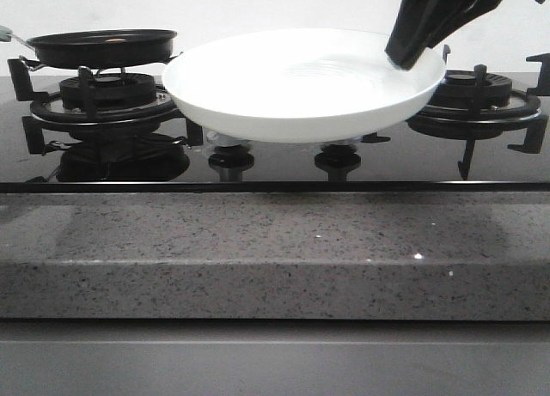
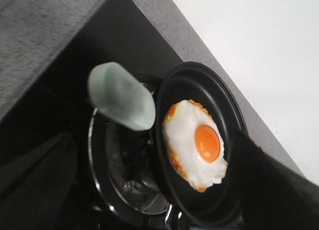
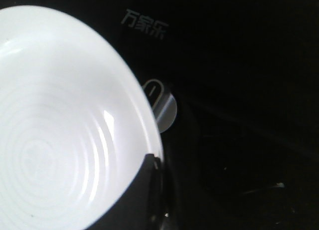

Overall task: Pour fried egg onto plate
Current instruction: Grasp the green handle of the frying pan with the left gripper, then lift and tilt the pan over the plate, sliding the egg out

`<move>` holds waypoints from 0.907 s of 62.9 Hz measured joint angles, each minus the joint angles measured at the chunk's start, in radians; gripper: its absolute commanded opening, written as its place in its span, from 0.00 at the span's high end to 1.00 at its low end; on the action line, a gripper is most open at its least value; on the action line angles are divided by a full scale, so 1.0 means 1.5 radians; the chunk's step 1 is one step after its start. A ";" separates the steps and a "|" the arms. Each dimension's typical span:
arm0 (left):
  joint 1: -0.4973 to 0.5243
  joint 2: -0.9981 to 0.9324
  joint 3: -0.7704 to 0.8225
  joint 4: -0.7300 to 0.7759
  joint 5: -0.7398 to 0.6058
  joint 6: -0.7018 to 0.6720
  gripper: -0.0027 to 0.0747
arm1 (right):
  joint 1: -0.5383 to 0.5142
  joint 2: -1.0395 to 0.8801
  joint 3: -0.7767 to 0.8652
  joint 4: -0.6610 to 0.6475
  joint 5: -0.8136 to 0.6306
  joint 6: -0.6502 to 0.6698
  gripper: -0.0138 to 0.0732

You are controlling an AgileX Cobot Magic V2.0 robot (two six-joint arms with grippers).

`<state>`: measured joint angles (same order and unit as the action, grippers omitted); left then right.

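Note:
My left gripper's fingers are short of the pale green handle (image 1: 7, 33), so it is too early to close. My left gripper should move about 4 cm across, toward the handle, and about 1 cm down first, then close on the handle.
The fried egg (image 2: 195, 144), white with an orange yolk and browned edge, lies in the small black frying pan (image 2: 214, 210). In the front view the pan (image 1: 103, 48) stands over the left burner. Its pale green handle (image 2: 121, 96) points toward my left gripper (image 2: 152, 182), which is open, with dark fingers (image 2: 271, 185) either side and not touching the handle. My right gripper (image 1: 412, 52) is shut on the right rim of the white plate (image 1: 301, 82) and holds it level above the stove's middle. The plate (image 3: 60, 130) is empty, with one finger (image 3: 142, 195) over its rim.
Black glass hob with a left burner grate (image 1: 86, 95) and a right burner grate (image 1: 490, 108). Two knobs (image 1: 230, 160) sit under the plate. A grey speckled stone counter edge (image 1: 275, 258) runs along the front. A white wall is behind.

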<state>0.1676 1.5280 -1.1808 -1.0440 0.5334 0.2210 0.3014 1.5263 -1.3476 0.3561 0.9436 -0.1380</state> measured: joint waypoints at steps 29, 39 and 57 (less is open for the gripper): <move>0.000 0.090 -0.054 -0.042 -0.004 0.017 0.67 | 0.000 0.000 0.000 0.000 0.000 0.000 0.92; 0.000 0.090 -0.055 -0.052 -0.019 0.015 0.87 | 0.000 0.000 0.000 0.000 0.000 0.000 0.92; 0.000 0.082 -0.065 -0.090 -0.022 0.017 0.99 | 0.000 0.000 0.000 0.000 0.000 0.000 0.92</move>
<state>0.1676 1.6504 -1.2786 -1.1788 0.5007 0.2460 0.3014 1.5263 -1.3476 0.3568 0.9429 -0.1380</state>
